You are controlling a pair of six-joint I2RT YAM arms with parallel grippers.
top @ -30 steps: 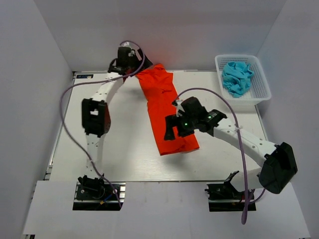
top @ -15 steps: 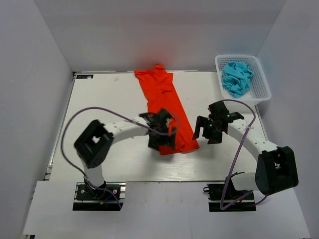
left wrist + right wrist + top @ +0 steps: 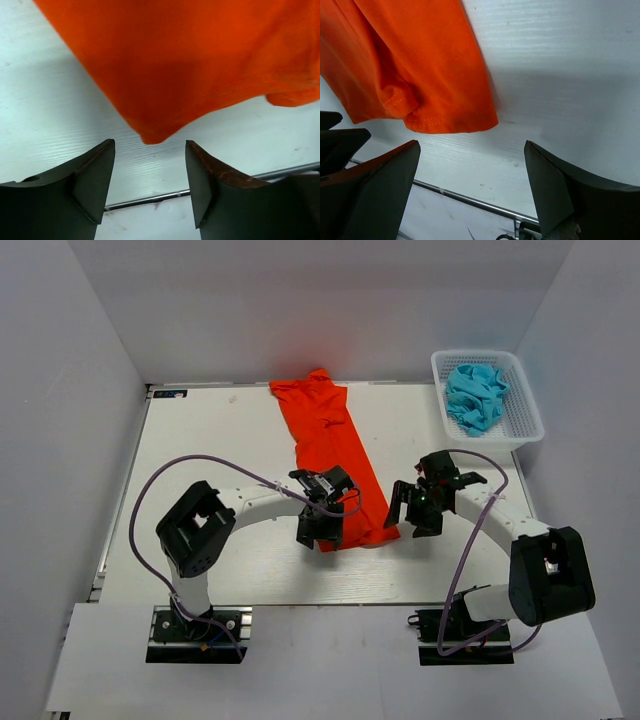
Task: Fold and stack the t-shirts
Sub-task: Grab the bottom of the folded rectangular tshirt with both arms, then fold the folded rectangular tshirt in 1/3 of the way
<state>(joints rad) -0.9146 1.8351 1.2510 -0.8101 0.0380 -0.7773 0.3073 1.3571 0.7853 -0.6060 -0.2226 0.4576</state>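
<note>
My right gripper grabs the folded orange t-shirt's near corner next, opposite my left gripper's corner, to fold the t-shirt's near end over evenly.
An orange t-shirt (image 3: 328, 445) lies folded into a long strip from the table's far edge toward the middle. My left gripper (image 3: 322, 532) is open and empty at the strip's near left corner; that corner (image 3: 152, 134) sits just beyond its fingertips (image 3: 97, 165). My right gripper (image 3: 412, 512) is open and empty just right of the strip's near right corner (image 3: 465, 122). A blue t-shirt (image 3: 476, 397) lies crumpled in the white basket (image 3: 530, 405).
The basket stands at the table's far right corner. The table's near edge with a metal rail (image 3: 470, 200) runs just below both grippers. White walls enclose the table on three sides.
My left arm swung from the shirt's far end down to its near left corner. My right gripper came off the shirt and moved to the right of its near right corner.
</note>
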